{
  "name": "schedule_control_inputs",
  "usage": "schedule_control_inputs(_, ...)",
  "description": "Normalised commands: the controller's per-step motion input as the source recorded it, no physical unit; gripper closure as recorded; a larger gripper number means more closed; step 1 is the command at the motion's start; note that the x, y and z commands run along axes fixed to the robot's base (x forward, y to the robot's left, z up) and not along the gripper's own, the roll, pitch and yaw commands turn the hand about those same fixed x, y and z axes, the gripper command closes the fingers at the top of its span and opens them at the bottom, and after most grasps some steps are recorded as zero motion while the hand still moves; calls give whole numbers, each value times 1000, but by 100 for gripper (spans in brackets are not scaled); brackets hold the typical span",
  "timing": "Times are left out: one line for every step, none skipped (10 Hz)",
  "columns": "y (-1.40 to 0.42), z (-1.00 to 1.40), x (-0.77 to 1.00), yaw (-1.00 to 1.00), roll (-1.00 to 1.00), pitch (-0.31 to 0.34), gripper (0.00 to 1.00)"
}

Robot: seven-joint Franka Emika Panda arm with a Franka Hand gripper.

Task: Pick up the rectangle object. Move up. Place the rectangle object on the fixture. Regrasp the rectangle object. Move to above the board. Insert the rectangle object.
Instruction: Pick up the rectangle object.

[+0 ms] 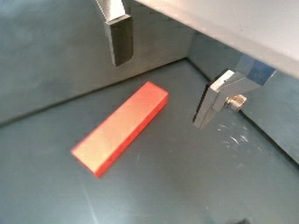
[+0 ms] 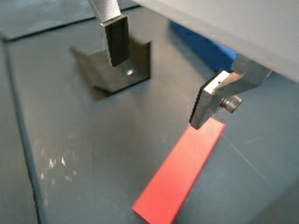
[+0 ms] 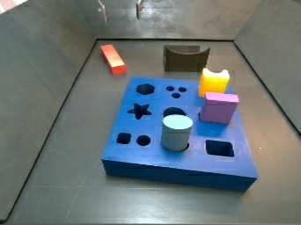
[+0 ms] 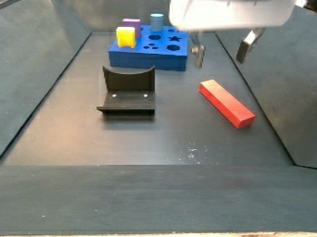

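My gripper grabs the rectangle object by its long sides next, since the object is long from end to end but narrow across.
The rectangle object point(image 3: 113, 59) is a long red-orange block lying flat on the dark floor, seen in both wrist views point(image 1: 122, 127) point(image 2: 181, 175) and near the right wall point(image 4: 227, 102). My gripper point(image 1: 160, 93) point(image 2: 160, 94) hangs open above it with nothing between the fingers point(image 1: 121, 39). In a side view the gripper point(image 4: 223, 54) sits over the block's far end; its fingertips only just show at the frame's upper edge point(image 3: 121, 10). The dark fixture point(image 3: 182, 59) point(image 4: 128, 91) point(image 2: 111, 70) stands beside the block. The blue board point(image 3: 182, 132) point(image 4: 155, 48) point(image 2: 205, 44) lies farther off.
On the board stand a yellow notched block point(image 3: 213, 82), a pink-purple cube point(image 3: 219, 108) and a pale blue cylinder point(image 3: 175, 132). Grey walls point(image 3: 59, 61) enclose the floor, and the red block lies close to one of them.
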Motion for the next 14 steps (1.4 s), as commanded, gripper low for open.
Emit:
schedule_control_inputs(0, -380, -3, 1000, -10, -116, 0)
schedule_control_inputs(-217, -631, -191, 611, 177, -49, 0)
schedule_control_inputs(-163, -700, -363, 391, 314, -109, 0)
schedule_control_inputs(-146, -626, -749, -71, 267, -133, 0)
schedule_control_inputs(-149, -534, -614, -120, 254, -213, 0)
schedule_control_inputs(-117, -323, -177, 0, 194, -127, 0)
schedule_control_inputs(-54, -217, -29, 0, 109, -59, 0)
schedule_control_inputs(-3, -137, 0, 0, 69, -21, 0)
schedule_control_inputs(-34, -857, -29, 0, 143, -154, 0)
schedule_control_inputs(-26, -1000, 0, 0, 110, -91, 0)
schedule_control_inputs(0, -894, 0, 0, 69, -70, 0)
schedule_control_inputs(0, -731, 0, 0, 46, -49, 0)
schedule_control_inputs(0, -691, 0, 0, 57, -23, 0)
schedule_control_inputs(0, -660, 0, 0, 67, -20, 0)
